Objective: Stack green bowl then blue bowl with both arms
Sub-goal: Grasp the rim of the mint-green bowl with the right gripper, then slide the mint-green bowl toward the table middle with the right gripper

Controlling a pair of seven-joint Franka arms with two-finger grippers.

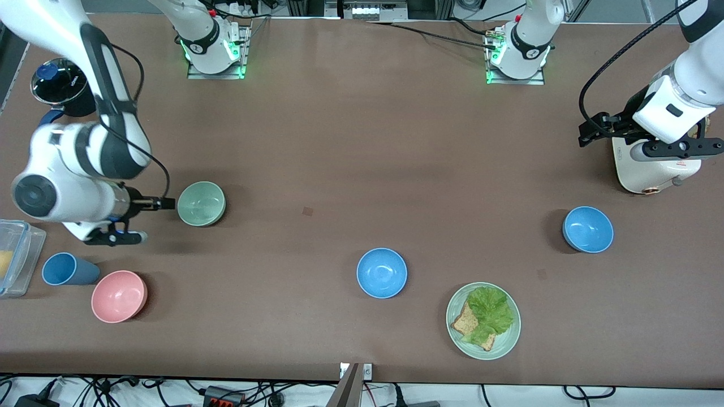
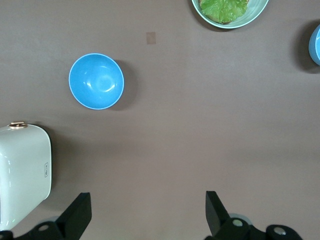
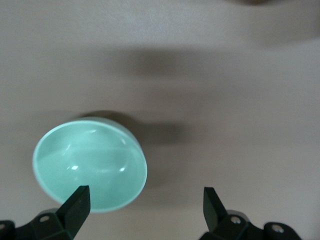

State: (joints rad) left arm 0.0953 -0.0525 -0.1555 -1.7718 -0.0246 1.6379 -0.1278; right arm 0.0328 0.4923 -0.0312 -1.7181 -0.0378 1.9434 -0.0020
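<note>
My right gripper will next grab the pale green bowl by its rim (image 1: pixel 222 199), to stack it with the blue bowl.
The pale green bowl (image 1: pixel 201 203) sits upright on the table toward the right arm's end. My right gripper (image 1: pixel 120 227) hovers open and empty just beside it; in the right wrist view the green bowl (image 3: pixel 90 162) lies by one of the fingers (image 3: pixel 77 200) of the right gripper (image 3: pixel 145 194). One blue bowl (image 1: pixel 382 273) stands mid-table, another blue bowl (image 1: pixel 588 229) toward the left arm's end. My left gripper (image 1: pixel 679 148) is open and empty, up over the white appliance. The left wrist view shows the left gripper (image 2: pixel 148 200) and the closer blue bowl (image 2: pixel 96 81).
A white appliance (image 1: pixel 650 169) stands under the left hand. A green plate (image 1: pixel 455 299) with lettuce and bread lies close to the front camera. A pink bowl (image 1: pixel 119 295), a blue cup (image 1: pixel 69 269), a clear container (image 1: pixel 14 257) and a black round item (image 1: pixel 59 82) crowd the right arm's end.
</note>
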